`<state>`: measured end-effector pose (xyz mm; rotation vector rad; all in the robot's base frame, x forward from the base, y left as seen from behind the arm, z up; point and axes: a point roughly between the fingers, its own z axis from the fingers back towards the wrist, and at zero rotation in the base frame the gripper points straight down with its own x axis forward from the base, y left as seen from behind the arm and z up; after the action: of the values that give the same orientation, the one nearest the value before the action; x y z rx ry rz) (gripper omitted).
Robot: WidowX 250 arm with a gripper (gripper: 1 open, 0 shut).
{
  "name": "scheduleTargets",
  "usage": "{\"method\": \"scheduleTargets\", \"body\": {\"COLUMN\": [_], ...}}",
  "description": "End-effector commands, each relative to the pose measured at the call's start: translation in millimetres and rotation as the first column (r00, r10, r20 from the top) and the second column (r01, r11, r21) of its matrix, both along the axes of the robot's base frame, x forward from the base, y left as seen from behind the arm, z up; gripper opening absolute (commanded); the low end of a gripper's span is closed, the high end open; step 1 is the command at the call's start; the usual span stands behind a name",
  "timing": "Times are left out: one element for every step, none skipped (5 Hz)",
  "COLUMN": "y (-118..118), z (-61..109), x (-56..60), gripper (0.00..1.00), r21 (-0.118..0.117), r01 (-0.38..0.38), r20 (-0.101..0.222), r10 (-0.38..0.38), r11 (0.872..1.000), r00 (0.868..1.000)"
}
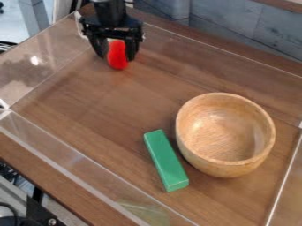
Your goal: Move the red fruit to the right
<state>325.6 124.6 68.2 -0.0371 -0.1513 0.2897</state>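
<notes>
My gripper grabs the red fruit by its rounded sides next, to shift it across the wooden table toward the wooden bowl.
The red fruit lies on the wooden table near the far left corner. It is small, bright red and rounded. My black gripper hangs right over it, open, with one finger on each side of the fruit. The fingers straddle the fruit; I cannot tell if they touch it. The fruit's top is partly hidden by the gripper body.
A wooden bowl stands at the right of the table. A green rectangular block lies just left of it, toward the front. Clear plastic walls ring the wooden surface.
</notes>
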Motion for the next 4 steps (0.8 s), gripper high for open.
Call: {"method": "scheduleTargets", "body": {"y": [4.1,7.8,10.6,13.4], "z": [10.1,10.1,9.7,9.4], "x": [11.3,16.7,20.7,23.6], "gripper": [1.0,1.0,1.0,1.0], "r21": [0.027,0.029,0.031,0.033], "r01": [-0.003,-0.013,-0.017,-0.021], "r20": [0.048,0.055,0.056,0.057], "r10": [0.001,0.011,0.015,0.019], "r11": [1.0,0.999,0.999,0.999], "r00": [0.999,0.998,0.998,0.998]}}
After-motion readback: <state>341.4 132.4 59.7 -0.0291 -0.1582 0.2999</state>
